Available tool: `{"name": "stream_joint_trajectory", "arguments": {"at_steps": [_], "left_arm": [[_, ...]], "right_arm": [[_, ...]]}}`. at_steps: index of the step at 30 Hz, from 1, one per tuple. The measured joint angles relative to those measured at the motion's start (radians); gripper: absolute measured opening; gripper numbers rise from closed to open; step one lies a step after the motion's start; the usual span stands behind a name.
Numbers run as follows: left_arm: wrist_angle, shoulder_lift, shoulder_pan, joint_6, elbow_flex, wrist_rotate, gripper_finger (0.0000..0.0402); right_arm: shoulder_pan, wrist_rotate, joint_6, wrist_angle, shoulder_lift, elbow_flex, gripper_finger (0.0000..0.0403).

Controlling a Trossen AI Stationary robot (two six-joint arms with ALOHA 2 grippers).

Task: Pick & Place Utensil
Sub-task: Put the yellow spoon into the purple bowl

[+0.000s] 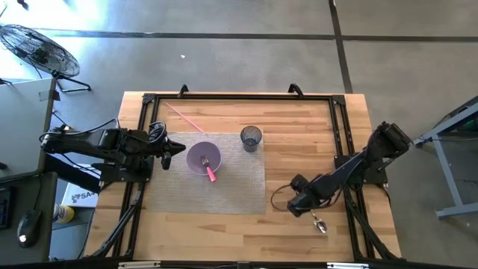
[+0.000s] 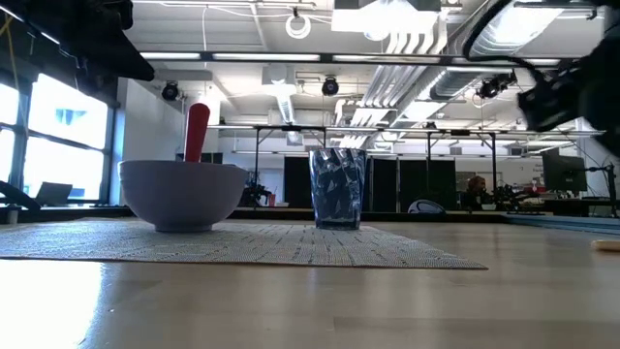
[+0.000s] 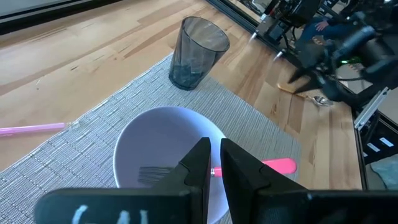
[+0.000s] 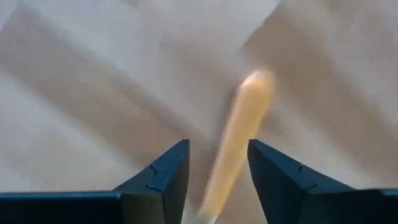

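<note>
Next, my right gripper grabs the spoon by its tan handle (image 4: pixel 239 143) to place it in the lavender bowl.
A lavender bowl (image 1: pixel 203 157) (image 2: pixel 182 192) sits on a grey woven mat (image 1: pixel 231 187). In it lies a fork with a pink handle (image 1: pixel 211 175) (image 3: pixel 277 165), its handle leaning out over the rim. A spoon with a metal bowl (image 1: pixel 321 226) and a tan handle (image 4: pixel 239 143) lies on the wood near the right edge. My right gripper (image 1: pixel 299 205) (image 4: pixel 217 171) is open low over it, one finger on each side of the handle. My left gripper (image 1: pixel 178 147) (image 3: pixel 215 163) is shut and hovers at the bowl's left rim.
A dark see-through cup (image 1: pixel 252 138) (image 3: pixel 196 53) stands upright at the mat's far right corner. A pink straw (image 1: pixel 183 118) lies on the wood beyond the mat. A black frame (image 1: pixel 239 97) runs along the table's far edge and sides. Bare wood lies near the front edge.
</note>
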Motion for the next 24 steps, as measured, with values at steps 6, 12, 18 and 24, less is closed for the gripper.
{"name": "stream_joint_trajectory", "arguments": {"at_steps": [6, 12, 18, 24], "left_arm": [[0.0, 0.0, 0.0, 0.0, 0.0, 0.0, 0.0034], [-0.001, 0.0, 0.0, 0.0, 0.0, 0.0, 0.0034], [-0.002, 0.0, 0.0, 0.0, 0.0, 0.0, 0.0034], [-0.002, 0.0, 0.0, 0.0, 0.0, 0.0, 0.0034]], "right_arm": [[0.08, -0.04, 0.115, -0.057, 0.0, 0.044, 0.0158], [0.131, -0.092, 0.262, -0.034, 0.05, 0.003, 0.0157], [0.139, -0.103, 0.301, 0.012, 0.106, 0.008, 0.0138], [0.139, -0.094, 0.441, 0.016, 0.112, 0.008, 0.0101]]}}
